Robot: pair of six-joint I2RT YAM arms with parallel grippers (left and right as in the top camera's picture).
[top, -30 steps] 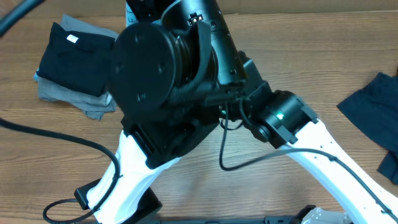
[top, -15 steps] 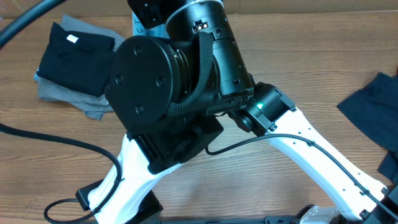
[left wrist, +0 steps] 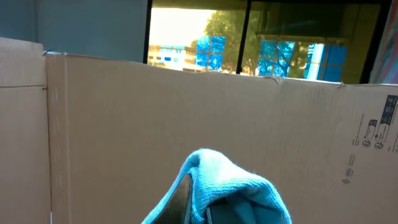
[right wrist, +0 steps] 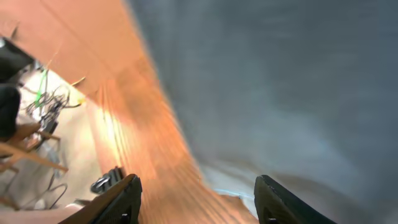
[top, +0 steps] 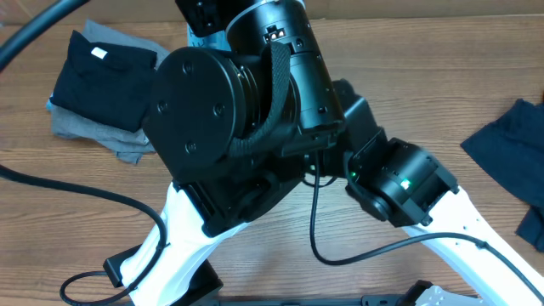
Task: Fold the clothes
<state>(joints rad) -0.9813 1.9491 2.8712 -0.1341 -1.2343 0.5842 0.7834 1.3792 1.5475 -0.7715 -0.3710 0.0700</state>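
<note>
My right gripper pinches the light blue T-shirt (top: 207,40) by its loose hanging edge next, which lets me spread it between both grippers for folding.
A light blue T-shirt (left wrist: 231,182) hangs bunched from my left gripper (left wrist: 200,210), which is shut on a fold of it and holds it up in front of a cardboard wall (left wrist: 112,124). From overhead only a sliver of that blue cloth (top: 192,34) shows behind the arms. My right gripper (right wrist: 200,204) is open, its dark fingertips (right wrist: 127,198) far apart with nothing between them. It looks blurrily along the wooden table (right wrist: 140,130) beside pale blue-grey cloth (right wrist: 280,81). From overhead both grippers are hidden under the arms.
A folded black shirt (top: 102,76) lies on a grey one (top: 98,136) at the back left. Dark navy clothes (top: 514,153) lie at the right edge. The left arm's black joint (top: 200,106) and the right arm (top: 399,183) cover the table's middle. Cables (top: 76,191) trail front left.
The right arm's wrist joint has swung out toward the front right and its jaws have spread wider. The left arm shifted slightly earlier and now holds still with the blue shirt.
</note>
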